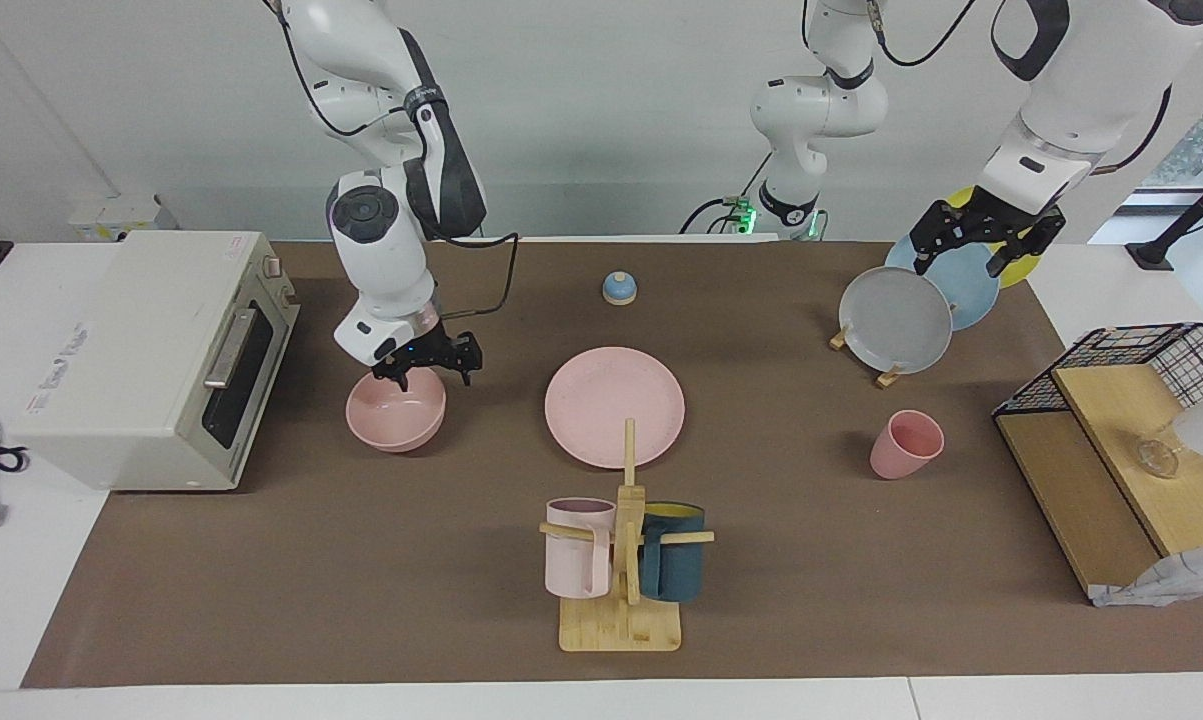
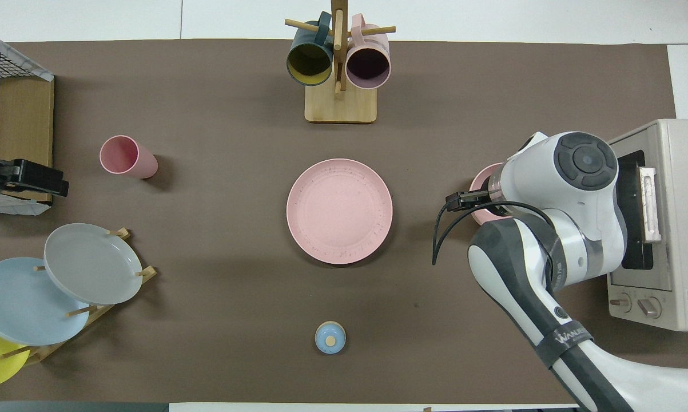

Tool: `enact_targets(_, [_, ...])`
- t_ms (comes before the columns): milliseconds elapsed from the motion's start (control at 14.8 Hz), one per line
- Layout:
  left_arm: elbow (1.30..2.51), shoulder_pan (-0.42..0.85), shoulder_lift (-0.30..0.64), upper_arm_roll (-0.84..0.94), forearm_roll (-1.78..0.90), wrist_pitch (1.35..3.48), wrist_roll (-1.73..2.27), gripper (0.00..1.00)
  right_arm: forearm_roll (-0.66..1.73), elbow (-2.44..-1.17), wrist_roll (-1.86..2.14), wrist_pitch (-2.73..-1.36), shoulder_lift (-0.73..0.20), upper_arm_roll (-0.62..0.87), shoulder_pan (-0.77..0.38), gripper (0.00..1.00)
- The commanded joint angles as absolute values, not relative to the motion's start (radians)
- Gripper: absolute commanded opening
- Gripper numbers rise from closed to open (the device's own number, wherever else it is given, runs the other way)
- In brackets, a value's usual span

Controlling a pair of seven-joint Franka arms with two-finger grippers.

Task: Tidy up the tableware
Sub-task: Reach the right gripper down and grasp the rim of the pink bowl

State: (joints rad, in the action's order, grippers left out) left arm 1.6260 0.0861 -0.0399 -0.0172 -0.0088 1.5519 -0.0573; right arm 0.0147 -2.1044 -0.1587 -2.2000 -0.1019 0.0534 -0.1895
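Observation:
The pink bowl is far wider than my open fingers can spread, so my right gripper will next grab the bowl by its thin rim [image 2: 473, 184], with one finger inside.
The pink plate [image 1: 614, 405] [image 2: 339, 210] lies flat at the table's middle. The pink bowl [image 1: 391, 420] stands toward the right arm's end, in front of the toaster oven; in the overhead view only a sliver of it [image 2: 481, 182] shows past the arm. My right gripper [image 1: 433, 376] is open and low at the bowl's rim, one finger over the inside and one outside. The pink cup [image 1: 904, 444] [image 2: 127, 156] stands upright toward the left arm's end. My left gripper [image 1: 961, 262] is open and empty, up high at the left arm's end of the table, where the arm waits.
A toaster oven [image 1: 151, 360] [image 2: 658, 223] stands at the right arm's end. A mug tree [image 1: 621, 620] [image 2: 339, 103] with two mugs stands farthest from the robots. A rack with a grey plate [image 1: 896, 320] [image 2: 92, 263] and a wire shelf [image 1: 1121, 440] stand at the left arm's end. A small blue knob [image 1: 619, 288] [image 2: 330, 337] sits nearest the robots.

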Motion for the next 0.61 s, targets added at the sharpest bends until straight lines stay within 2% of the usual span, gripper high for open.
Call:
enact_targets(0, [1.638,0.077,-0.058,-0.006,0.011,1.545,-0.055,1.00,0.020,-2.170,-0.164,-2.264,-0.072,0.055,-0.195,1.00])
enact_targets(202, [1.638,0.077,-0.058,-0.006,0.011,1.545,-0.055,1.00,0.020,-2.177,-0.158,-2.299,-0.110,0.055,-0.195,0.99])
enact_targets(404, [1.638,0.077,-0.058,-0.006,0.011,1.545,-0.055,1.00,0.015,-2.175,-0.153,-2.318,-0.144,0.054,-0.195,0.74])
enact_targets(539, [1.638,0.077,-0.058,-0.006,0.011,1.545,-0.055,1.00,0.005,-2.175,-0.146,-2.330,-0.146,0.054,-0.195,0.51])
